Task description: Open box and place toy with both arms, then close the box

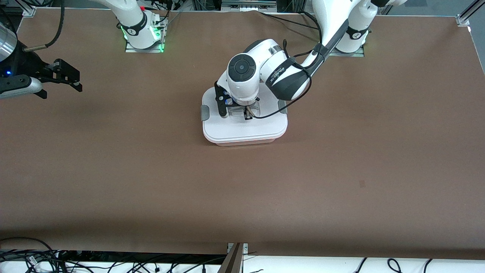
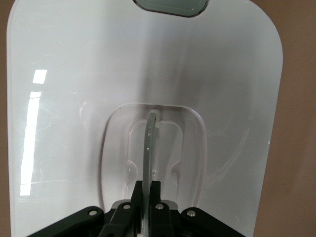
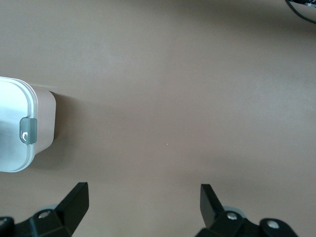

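Observation:
The white lid (image 1: pixel 241 129) lies on the pink tub (image 1: pixel 245 141) and would stay there, so I should let go of the lid's handle with my left gripper now.
The box (image 1: pixel 246 129) stands in the middle of the table, its white lid lying on the pale pink tub. My left gripper (image 1: pixel 242 113) is straight above the lid's middle. In the left wrist view my left gripper (image 2: pixel 148 183) is shut on the thin upright handle (image 2: pixel 149 143) in the lid's recess. My right gripper (image 1: pixel 72 77) is open and empty over bare table toward the right arm's end; it also shows in the right wrist view (image 3: pixel 143 190). The right wrist view shows a corner of the box (image 3: pixel 42 118) with a grey clip (image 3: pixel 28 131). The toy is out of view.
The brown table (image 1: pixel 341 170) stretches wide around the box. A grey side clip (image 1: pixel 205 112) sits on the lid's edge toward the right arm's end. Cables lie along the table's edge nearest the front camera (image 1: pixel 45 261).

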`<state>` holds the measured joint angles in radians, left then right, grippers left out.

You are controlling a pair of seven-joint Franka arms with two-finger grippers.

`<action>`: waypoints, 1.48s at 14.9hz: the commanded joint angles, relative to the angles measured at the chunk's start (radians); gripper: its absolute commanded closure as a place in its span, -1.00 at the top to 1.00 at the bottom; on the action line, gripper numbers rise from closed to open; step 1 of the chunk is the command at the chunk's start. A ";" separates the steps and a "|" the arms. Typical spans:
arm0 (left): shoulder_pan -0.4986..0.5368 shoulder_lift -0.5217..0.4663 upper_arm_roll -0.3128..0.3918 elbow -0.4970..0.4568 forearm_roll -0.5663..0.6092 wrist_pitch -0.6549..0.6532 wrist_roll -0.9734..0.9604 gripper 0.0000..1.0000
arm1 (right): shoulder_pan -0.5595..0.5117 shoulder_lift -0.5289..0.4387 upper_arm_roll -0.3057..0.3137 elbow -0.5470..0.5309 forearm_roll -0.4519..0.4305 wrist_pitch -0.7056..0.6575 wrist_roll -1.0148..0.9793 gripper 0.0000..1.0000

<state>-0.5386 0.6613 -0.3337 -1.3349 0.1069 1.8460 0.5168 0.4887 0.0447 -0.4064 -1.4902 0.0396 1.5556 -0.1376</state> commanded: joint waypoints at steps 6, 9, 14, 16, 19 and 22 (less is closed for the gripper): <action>-0.006 -0.029 0.012 -0.027 0.043 0.013 -0.021 -1.00 | 0.004 -0.006 -0.003 -0.005 -0.003 0.006 -0.016 1.00; -0.006 -0.031 0.012 -0.027 0.043 0.013 -0.023 -0.99 | 0.004 -0.006 -0.003 -0.005 -0.003 0.006 -0.016 1.00; -0.004 -0.042 0.004 -0.029 0.042 0.006 -0.026 1.00 | 0.004 -0.006 -0.003 -0.005 -0.003 0.006 -0.016 1.00; -0.001 -0.081 0.004 -0.030 0.037 -0.045 -0.037 1.00 | 0.004 -0.006 -0.003 -0.005 -0.003 0.004 -0.016 1.00; 0.015 -0.214 0.013 -0.026 0.030 -0.230 -0.231 1.00 | 0.004 -0.006 -0.003 -0.007 -0.003 0.004 -0.016 1.00; 0.025 -0.316 0.062 -0.021 0.042 -0.373 -0.477 1.00 | 0.004 -0.006 -0.003 -0.007 -0.003 0.006 -0.016 1.00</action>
<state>-0.5243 0.4344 -0.3070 -1.3245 0.1244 1.5451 0.1916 0.4887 0.0447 -0.4065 -1.4907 0.0396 1.5557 -0.1379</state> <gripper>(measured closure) 0.000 0.000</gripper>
